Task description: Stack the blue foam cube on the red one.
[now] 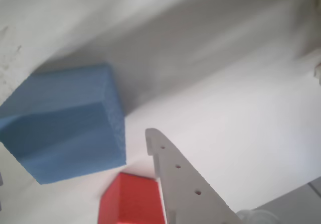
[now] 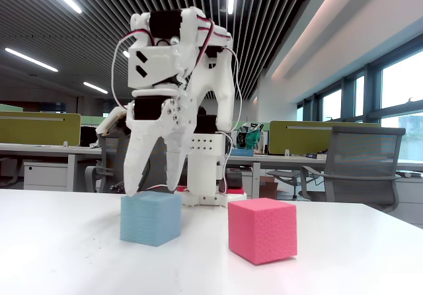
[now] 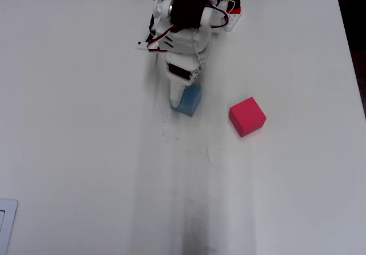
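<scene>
The gripper grabs the blue foam cube (image 1: 65, 121) by its opposite sides next. Then it stacks that cube on the red cube (image 1: 131, 200).
The blue foam cube (image 2: 151, 217) sits on the white table (image 2: 59, 255), left of the red one (image 2: 262, 230) in the fixed view, with a gap between them. My gripper (image 2: 153, 189) points down right over the blue cube, jaws spread about the cube's width, tips at its top edge and holding nothing. In the overhead view the gripper (image 3: 176, 96) covers the blue cube's (image 3: 191, 102) left part, and the red cube (image 3: 247, 116) lies to the right. The wrist view shows the blue cube (image 1: 65, 121), a corner of the red cube (image 1: 130, 201) and one white finger (image 1: 175, 174).
The arm's base (image 3: 229, 15) stands at the table's far edge in the overhead view. A pale flat object (image 3: 6, 220) lies at the left edge near the front. Office desks and a chair (image 2: 360, 163) stand behind the table.
</scene>
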`<action>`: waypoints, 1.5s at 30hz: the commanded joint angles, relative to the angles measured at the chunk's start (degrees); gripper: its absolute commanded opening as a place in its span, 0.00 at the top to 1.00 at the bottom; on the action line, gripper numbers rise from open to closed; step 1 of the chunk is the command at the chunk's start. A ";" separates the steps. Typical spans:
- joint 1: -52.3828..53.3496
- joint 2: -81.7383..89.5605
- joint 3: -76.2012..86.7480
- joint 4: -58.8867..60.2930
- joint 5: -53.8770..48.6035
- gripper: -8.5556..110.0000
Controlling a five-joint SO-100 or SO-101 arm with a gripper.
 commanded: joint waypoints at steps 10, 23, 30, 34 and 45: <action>0.44 0.44 1.67 -5.27 0.53 0.63; 1.58 -0.88 4.04 -8.88 0.53 0.67; 2.37 -1.05 3.08 -9.58 0.53 0.70; 2.55 -1.05 2.11 -9.49 0.53 0.72; 2.02 0.09 -3.69 -4.66 0.62 0.74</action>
